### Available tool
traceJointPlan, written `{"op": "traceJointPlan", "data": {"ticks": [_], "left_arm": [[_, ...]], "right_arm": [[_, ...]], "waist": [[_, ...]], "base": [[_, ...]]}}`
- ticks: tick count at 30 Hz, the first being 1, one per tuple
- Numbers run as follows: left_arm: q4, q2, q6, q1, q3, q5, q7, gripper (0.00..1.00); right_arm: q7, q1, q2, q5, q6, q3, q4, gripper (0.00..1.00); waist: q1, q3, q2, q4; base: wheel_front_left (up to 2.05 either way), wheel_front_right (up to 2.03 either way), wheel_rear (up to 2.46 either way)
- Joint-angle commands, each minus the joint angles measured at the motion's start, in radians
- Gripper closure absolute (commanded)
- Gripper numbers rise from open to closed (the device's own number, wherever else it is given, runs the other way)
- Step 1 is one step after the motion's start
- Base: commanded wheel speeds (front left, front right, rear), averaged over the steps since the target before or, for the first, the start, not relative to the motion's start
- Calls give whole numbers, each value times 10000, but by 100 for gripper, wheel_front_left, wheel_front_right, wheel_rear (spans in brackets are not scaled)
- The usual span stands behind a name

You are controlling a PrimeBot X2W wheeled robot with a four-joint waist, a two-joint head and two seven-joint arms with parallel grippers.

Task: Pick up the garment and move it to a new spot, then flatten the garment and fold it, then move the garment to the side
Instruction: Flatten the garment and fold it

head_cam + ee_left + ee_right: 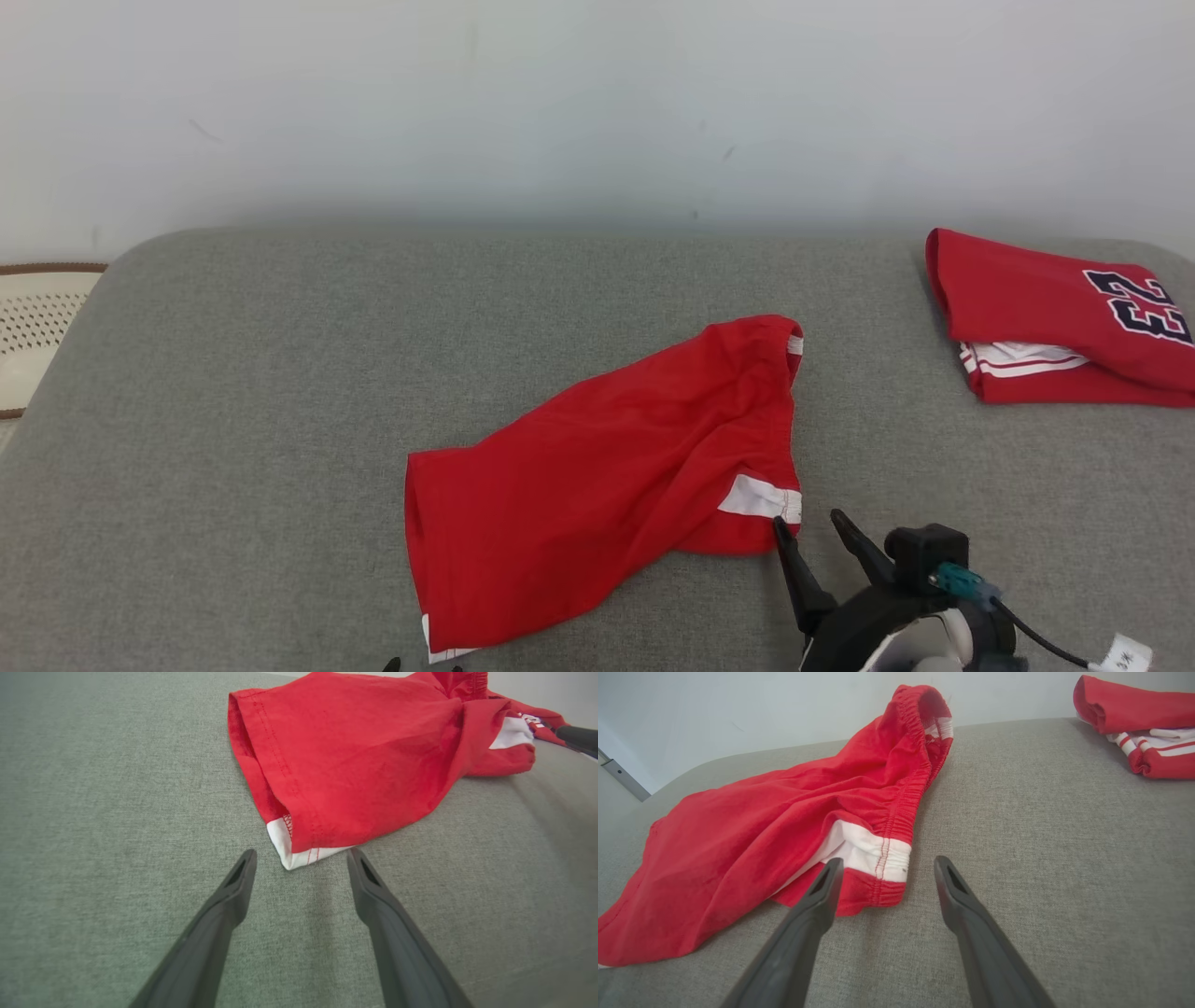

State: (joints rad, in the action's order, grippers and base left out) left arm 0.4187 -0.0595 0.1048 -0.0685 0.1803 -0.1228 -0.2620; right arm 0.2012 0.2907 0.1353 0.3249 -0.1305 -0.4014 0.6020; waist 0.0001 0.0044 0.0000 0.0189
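The garment should be grabbed next with my left gripper by its white hem corner (434, 649). That corner pokes out as a free edge while the red cloth (549, 521) lies flat.
The garment (607, 467), red shorts with white trim, lies rumpled and slanted across the middle of the grey cushion (233, 420). My right gripper (810, 525) stands open at the waistband's near corner, its left finger right at the cloth. Seen from the right wrist, that gripper (885, 863) frames the white-striped waistband corner (873, 851) of the garment (761, 826). My left gripper (301, 854) is open just short of the white hem corner (292, 851) of the garment (364, 756); its fingertips (392, 665) peek over the head view's bottom edge.
A second red garment (1064, 317) with a dark number lies folded at the cushion's far right; it also appears in the right wrist view (1139, 723). A pale wall (597, 103) runs behind. A cream perforated object (37, 317) sits off the left edge.
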Motion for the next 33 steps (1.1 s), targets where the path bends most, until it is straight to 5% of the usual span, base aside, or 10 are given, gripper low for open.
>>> {"op": "traceJointPlan", "data": {"ticks": [1, 15, 16, 17, 18, 25, 33], "left_arm": [[196, -25, 44, -181, 90, 17, -38, 0], [1368, 27, 223, -1489, 745, -16, -38, 0], [1443, 29, 235, -1544, 795, -56, -38, 58], [1480, 33, 226, -1595, 859, -49, -38, 100], [1521, 35, 220, -1620, 905, -77, -38, 100], [1053, -28, 208, -1485, 989, 63, -40, 100], [-744, -300, 206, -489, 566, 3, -38, 100]], "right_arm": [[68, 266, -21, 139, -5, -177, 261, 0], [473, 2305, -154, 1277, -4, -1441, 2995, 0], [488, 2360, -155, 1327, -5, -1495, 3106, 49], [526, 2421, -168, 1343, -5, -1607, 3148, 64], [566, 2505, -167, 1423, -4, -1636, 3136, 100], [644, 2437, 0, 1558, -5, -1823, 2995, 100], [632, 1448, 517, 1643, -5, -1489, 1213, 100]], "waist": [[-1, 105, 0, 37], [-1, 796, 0, 289], [-1, 817, 0, 292], [-1, 828, 0, 286], [-1, 834, 0, 278], [-1, 775, 0, 207], [-1, 573, 0, 265]], "base": [[0, 0, 0], [0, 0, 0], [0, 0, 0], [0, 0, 0], [0, 0, 0], [0, 0, 0], [0, 0, 0]]}}
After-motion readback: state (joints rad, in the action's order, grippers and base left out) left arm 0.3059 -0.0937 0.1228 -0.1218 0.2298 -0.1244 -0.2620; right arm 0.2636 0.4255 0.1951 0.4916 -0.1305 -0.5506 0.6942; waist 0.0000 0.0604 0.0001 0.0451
